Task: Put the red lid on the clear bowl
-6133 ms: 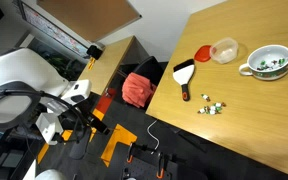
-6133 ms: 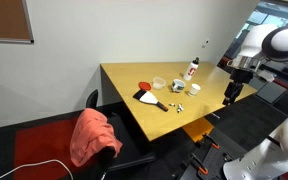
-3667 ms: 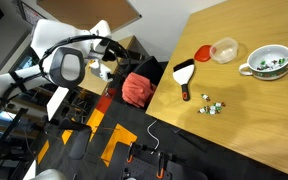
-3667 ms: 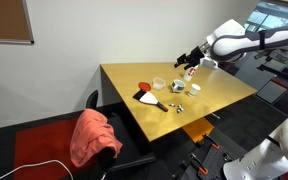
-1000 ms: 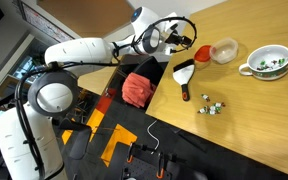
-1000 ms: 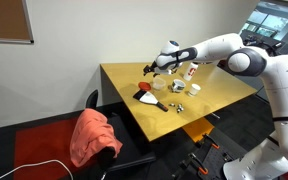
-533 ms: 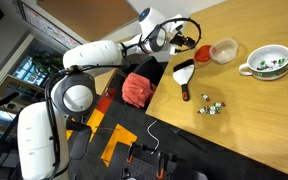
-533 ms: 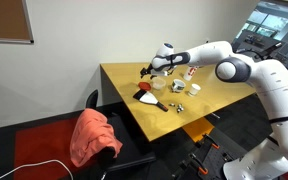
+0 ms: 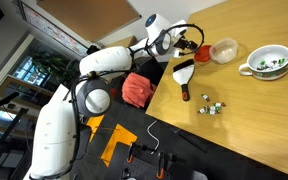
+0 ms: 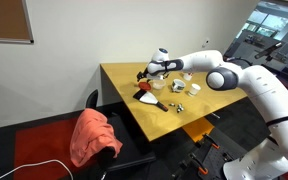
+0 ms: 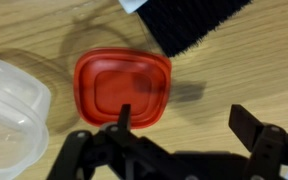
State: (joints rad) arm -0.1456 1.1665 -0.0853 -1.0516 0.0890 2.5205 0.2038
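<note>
My fingers are on both sides of the red lid's rim (image 11: 168,88) but end above it, one over the lid and one over the wood beside it. It isn't time to close yet: my gripper will go lower first, then close on the lid.
The red lid (image 11: 122,87) lies flat on the wooden table, rounded-square in the wrist view. It also shows in both exterior views (image 9: 201,53) (image 10: 144,87). The clear bowl (image 11: 9,115) stands next to it at the left edge of the wrist view, and shows in both exterior views (image 9: 224,49) (image 10: 159,84). My gripper (image 11: 184,122) is open and hovers just above the table; one finger is over the lid's near edge, the other is over bare wood. It holds nothing. In an exterior view it (image 9: 187,42) is beside the lid.
A black-and-white spatula-like tool (image 9: 184,74) lies close to the lid, its black end showing in the wrist view (image 11: 192,22). A white patterned bowl (image 9: 267,61) and small loose pieces (image 9: 212,104) sit further along the wooden table (image 9: 254,120). A chair with red cloth (image 9: 137,88) stands beside the table edge.
The arm has swung across from the far side and come down over the table to the red lid. The lid and bowl have not moved.
</note>
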